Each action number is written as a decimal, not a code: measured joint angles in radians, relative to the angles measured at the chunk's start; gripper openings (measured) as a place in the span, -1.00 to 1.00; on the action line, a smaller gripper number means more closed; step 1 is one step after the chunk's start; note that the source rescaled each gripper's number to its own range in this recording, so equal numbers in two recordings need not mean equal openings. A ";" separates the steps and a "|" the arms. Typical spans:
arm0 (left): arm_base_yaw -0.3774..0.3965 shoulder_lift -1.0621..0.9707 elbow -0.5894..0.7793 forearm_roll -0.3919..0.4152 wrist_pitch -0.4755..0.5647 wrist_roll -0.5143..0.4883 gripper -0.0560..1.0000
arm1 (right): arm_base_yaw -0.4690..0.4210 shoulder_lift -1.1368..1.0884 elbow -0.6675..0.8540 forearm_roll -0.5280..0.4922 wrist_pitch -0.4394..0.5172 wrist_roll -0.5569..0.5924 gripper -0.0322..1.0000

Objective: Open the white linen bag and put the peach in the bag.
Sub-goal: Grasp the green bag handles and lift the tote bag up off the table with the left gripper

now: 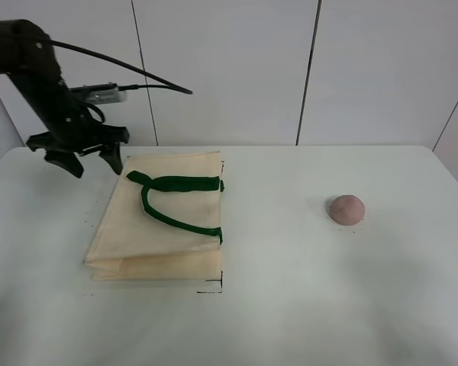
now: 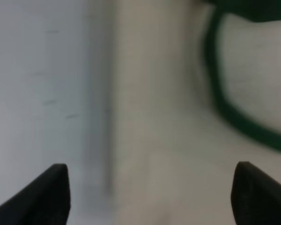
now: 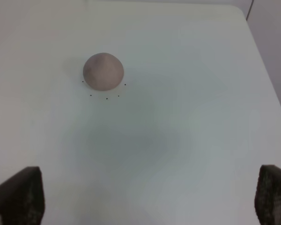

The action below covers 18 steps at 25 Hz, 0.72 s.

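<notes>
The white linen bag needs to be opened for the peach point(image 1: 346, 209). My left gripper should next take hold of the bag by its dark green handle point(image 1: 185, 184).
The white linen bag point(image 1: 164, 217) lies flat on the table at centre left, its dark green handles point(image 1: 175, 200) on top. My left gripper point(image 1: 91, 160) is open and empty, hovering at the bag's far left corner. In the left wrist view, which is blurred, the bag point(image 2: 154, 117) and a green handle point(image 2: 225, 108) lie below the open fingertips point(image 2: 47, 192). The peach point(image 1: 346, 209) sits on the table at the right, apart from the bag. In the right wrist view the peach point(image 3: 103, 71) lies ahead of my open, empty right gripper point(image 3: 147, 199). The right arm is out of the exterior view.
The white table point(image 1: 290, 305) has small black marks at the bag's right corners point(image 1: 217, 288) and around the peach point(image 3: 107, 97). White wall panels point(image 1: 229, 69) stand behind the table's far edge. The table's right edge point(image 3: 271, 93) runs well away from the peach.
</notes>
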 joint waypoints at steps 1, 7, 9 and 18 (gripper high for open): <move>-0.029 0.033 -0.022 -0.001 0.000 -0.026 0.91 | 0.000 0.000 0.000 0.000 0.000 0.000 1.00; -0.159 0.199 -0.160 0.007 0.004 -0.128 0.91 | 0.000 0.000 0.000 0.000 0.000 0.000 1.00; -0.175 0.243 -0.183 0.022 0.003 -0.152 0.91 | 0.000 0.000 0.000 0.000 0.000 0.000 1.00; -0.176 0.346 -0.189 0.072 -0.039 -0.174 0.91 | 0.000 0.000 0.000 0.000 0.000 0.000 1.00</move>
